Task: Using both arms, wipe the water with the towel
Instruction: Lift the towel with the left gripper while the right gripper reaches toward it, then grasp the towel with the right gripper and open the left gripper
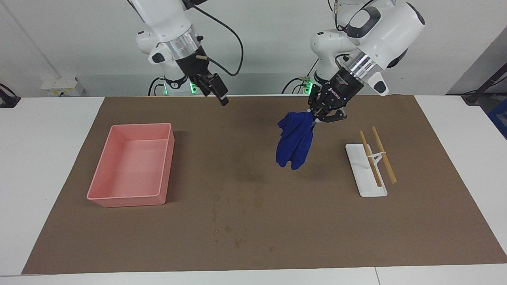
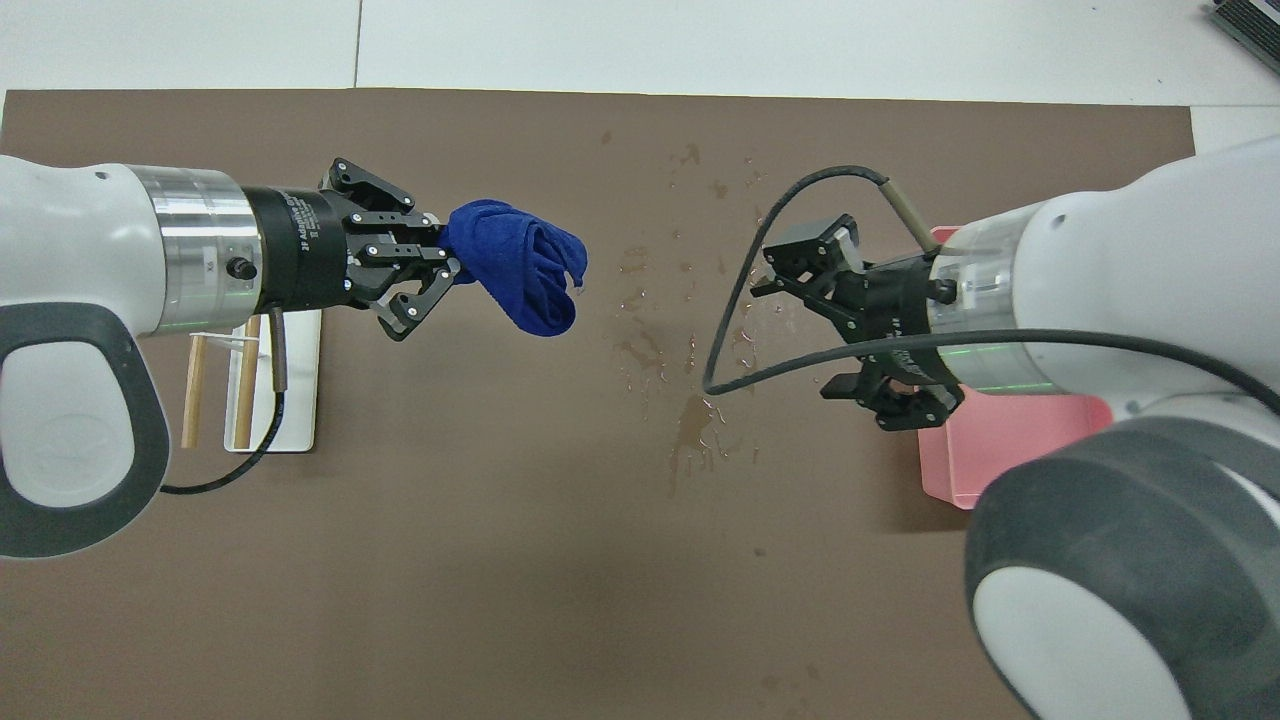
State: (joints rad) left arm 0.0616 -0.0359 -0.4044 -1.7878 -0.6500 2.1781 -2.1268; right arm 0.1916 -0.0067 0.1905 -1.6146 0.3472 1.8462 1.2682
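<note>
I should grab the blue towel by its loose bunched end [image 2: 547, 278] next with my right gripper. Then I will wipe up the spilled water [image 2: 690, 420] with it.
My left gripper [image 1: 317, 116] is shut on the top of a blue towel [image 1: 295, 140], which hangs bunched in the air above the brown mat. In the overhead view the left gripper [image 2: 445, 265] and towel [image 2: 525, 270] sit beside the spilled water [image 2: 690, 420], toward the left arm's end. The water is a scatter of wet patches and drops in the middle of the mat [image 1: 249, 176]. My right gripper [image 1: 218, 93] is open and empty, raised over the mat between the water and the pink bin; it also shows in the overhead view [image 2: 815, 335].
A pink plastic bin [image 1: 130, 164] stands on the mat toward the right arm's end. A white stand with two wooden rods [image 1: 372, 166] lies toward the left arm's end. The brown mat [image 1: 356, 237] covers most of the white table.
</note>
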